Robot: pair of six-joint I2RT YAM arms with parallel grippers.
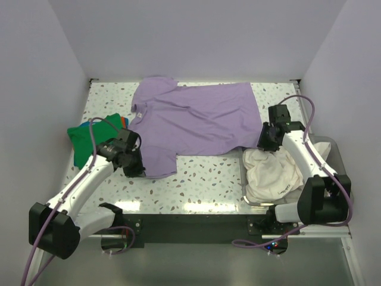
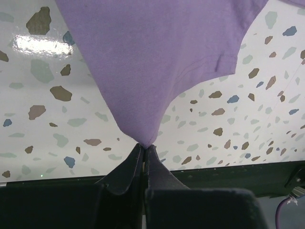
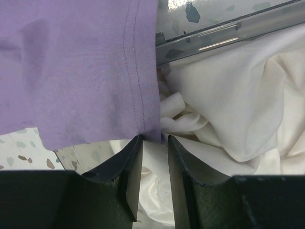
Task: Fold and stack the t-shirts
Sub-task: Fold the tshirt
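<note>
I should close my right gripper on the hem corner of the lavender shirt. The corner is between my gripper's open fingers, so I would pinch it if I closed now.
The lavender t-shirt [image 1: 190,122] lies spread across the middle and back of the table. My left gripper [image 1: 134,167] is shut on its near-left corner, and the left wrist view shows the cloth [image 2: 157,62] pinched to a point between the closed tips [image 2: 144,145]. My right gripper [image 1: 265,140] is at the shirt's right hem corner [image 3: 147,131]. Its jaws [image 3: 151,140] stand apart, with the corner just at the tips. The green t-shirt [image 1: 89,140], with blue and orange edges, lies folded at the left. The cream white t-shirt [image 1: 271,173] lies crumpled at the right, under the right gripper [image 3: 228,95].
The clear plastic bin [image 1: 333,149] at the right holds the cream shirt; its rim [image 3: 228,33] runs just past the lavender hem. White walls close in the table at the left, back and right. Speckled tabletop [image 1: 208,179] shows in front of the lavender shirt.
</note>
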